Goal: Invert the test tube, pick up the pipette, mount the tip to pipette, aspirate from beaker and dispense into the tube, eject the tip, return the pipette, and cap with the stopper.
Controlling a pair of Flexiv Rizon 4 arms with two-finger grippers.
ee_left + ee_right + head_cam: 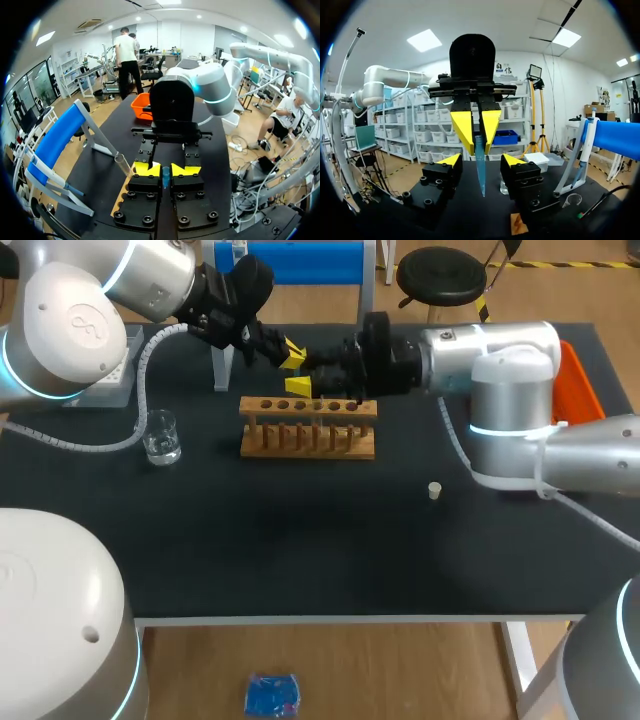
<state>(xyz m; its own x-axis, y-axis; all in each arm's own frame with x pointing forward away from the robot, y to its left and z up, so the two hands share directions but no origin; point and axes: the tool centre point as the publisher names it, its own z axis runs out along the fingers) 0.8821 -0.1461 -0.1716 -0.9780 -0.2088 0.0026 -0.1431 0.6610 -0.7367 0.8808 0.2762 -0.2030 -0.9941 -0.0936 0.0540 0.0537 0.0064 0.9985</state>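
The right gripper grabs the pipette tip by its bare tapered body (pixel 480 165) next, since the left gripper's yellow fingers cover the pipette tip's wide end.
Above the wooden tube rack (pixel 308 430) my two grippers meet tip to tip. My left gripper (pixel 291 353) (pixel 165 170) is shut on a thin blue pipette tip (pixel 165 179) (pixel 480 170), whose point juts toward the right gripper. My right gripper (pixel 305 388) (pixel 481 161) is open. Its yellow fingers stand on either side of the tip without touching it. A clear test tube (pixel 122 162) stands at the rack just beside the left gripper. The glass beaker (pixel 160 437) sits left of the rack, and the small pale stopper (pixel 435 490) lies on the mat to the right.
A white-framed stand (pixel 222 365) rises behind the rack at the back left. An orange tray (pixel 580 380) sits at the far right edge behind my right arm (pixel 172 100). Black mat lies bare in front of the rack.
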